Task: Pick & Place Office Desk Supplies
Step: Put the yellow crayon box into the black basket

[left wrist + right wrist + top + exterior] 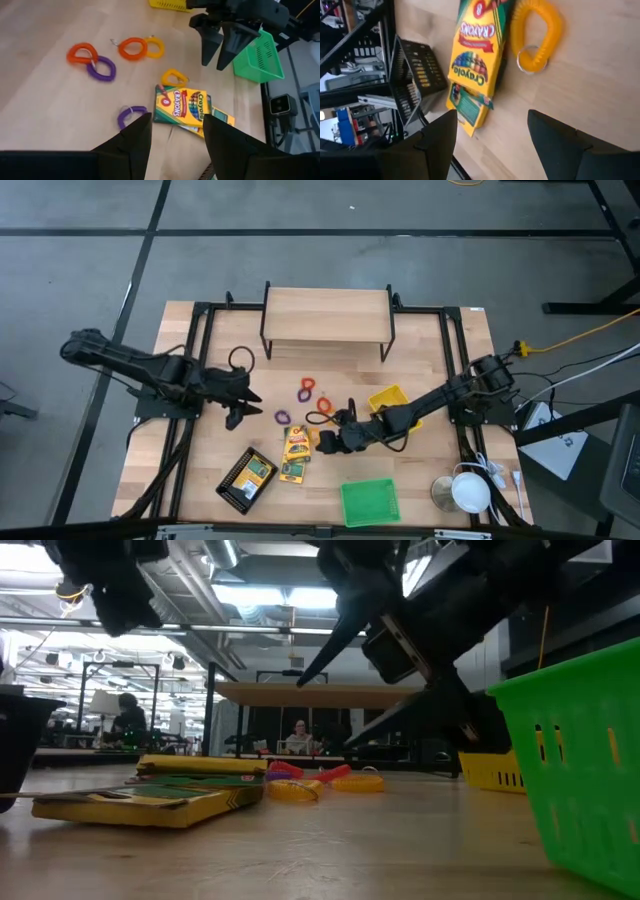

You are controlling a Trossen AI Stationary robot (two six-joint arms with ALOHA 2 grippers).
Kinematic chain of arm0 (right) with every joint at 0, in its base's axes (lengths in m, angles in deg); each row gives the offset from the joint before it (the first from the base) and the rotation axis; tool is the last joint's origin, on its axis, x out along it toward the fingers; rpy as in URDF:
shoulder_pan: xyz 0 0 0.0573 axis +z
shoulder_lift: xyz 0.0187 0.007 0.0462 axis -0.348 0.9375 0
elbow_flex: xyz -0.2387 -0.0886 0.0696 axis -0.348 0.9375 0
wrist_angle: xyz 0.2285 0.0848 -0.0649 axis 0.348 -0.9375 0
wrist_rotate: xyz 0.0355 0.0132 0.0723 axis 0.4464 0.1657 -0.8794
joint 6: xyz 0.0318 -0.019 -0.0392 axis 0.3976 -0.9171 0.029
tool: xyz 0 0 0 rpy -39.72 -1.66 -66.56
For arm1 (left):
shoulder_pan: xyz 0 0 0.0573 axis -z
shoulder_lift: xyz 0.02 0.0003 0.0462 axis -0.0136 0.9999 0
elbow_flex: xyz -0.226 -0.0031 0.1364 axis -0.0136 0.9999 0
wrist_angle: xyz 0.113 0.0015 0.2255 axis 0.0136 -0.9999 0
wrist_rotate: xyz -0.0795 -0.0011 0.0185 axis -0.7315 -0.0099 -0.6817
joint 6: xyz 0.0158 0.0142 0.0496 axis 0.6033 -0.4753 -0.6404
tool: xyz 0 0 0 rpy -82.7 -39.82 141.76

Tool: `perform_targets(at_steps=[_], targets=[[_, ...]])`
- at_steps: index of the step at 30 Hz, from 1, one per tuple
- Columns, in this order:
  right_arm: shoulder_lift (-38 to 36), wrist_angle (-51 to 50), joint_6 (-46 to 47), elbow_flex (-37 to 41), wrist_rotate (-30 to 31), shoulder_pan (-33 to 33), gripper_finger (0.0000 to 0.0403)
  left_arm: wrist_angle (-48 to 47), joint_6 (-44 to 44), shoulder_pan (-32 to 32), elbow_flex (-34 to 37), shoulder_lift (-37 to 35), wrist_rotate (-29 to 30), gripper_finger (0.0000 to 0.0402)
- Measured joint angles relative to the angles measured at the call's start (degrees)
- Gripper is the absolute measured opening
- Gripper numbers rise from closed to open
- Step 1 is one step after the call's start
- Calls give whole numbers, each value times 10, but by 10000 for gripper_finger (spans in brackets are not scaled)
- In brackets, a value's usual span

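I should next use my right gripper to grab the top crayon box (479, 35) by its Crayola logo end (470, 75), so that I can sort the desk supplies.
Two flat yellow crayon boxes (297, 452) lie stacked on the table, also seen in the left wrist view (182, 104) and the right wrist view (477, 55). A yellow ring (540, 37) lies beside their far end. A purple ring (131, 115), an orange-and-purple pair (92, 60) and an orange-and-yellow pair (142, 47) lie farther off. My right gripper (492, 120) hovers open just right of the boxes, above the table. My left gripper (177, 135) is open, left of the rings (240, 405).
A black mesh tray (247, 478) sits near-left of the boxes, holding a yellow box. A green bin (369, 502) stands at the near edge, a yellow bin (392, 402) under the right arm. A wooden shelf (328, 315) spans the far side.
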Motion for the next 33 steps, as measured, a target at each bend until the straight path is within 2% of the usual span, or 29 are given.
perform_targets(at_steps=[6, 14, 20, 29, 33], targets=[[5, 6, 8, 0, -16, -9, 240, 51, 17, 20, 43, 2, 11, 173], [11, 17, 7, -1, -16, -29, 195, 57, 2, 21, 45, -1, 17, 173], [54, 68, 14, -5, -17, -30, 203, 49, -13, 21, 45, -2, 8, 173], [154, 55, 13, -119, -68, -31, 217, 17, -13, 20, 45, -30, -2, 173], [182, -6, -13, -180, -92, -31, 217, 2, -4, 19, 45, -49, -2, 173]])
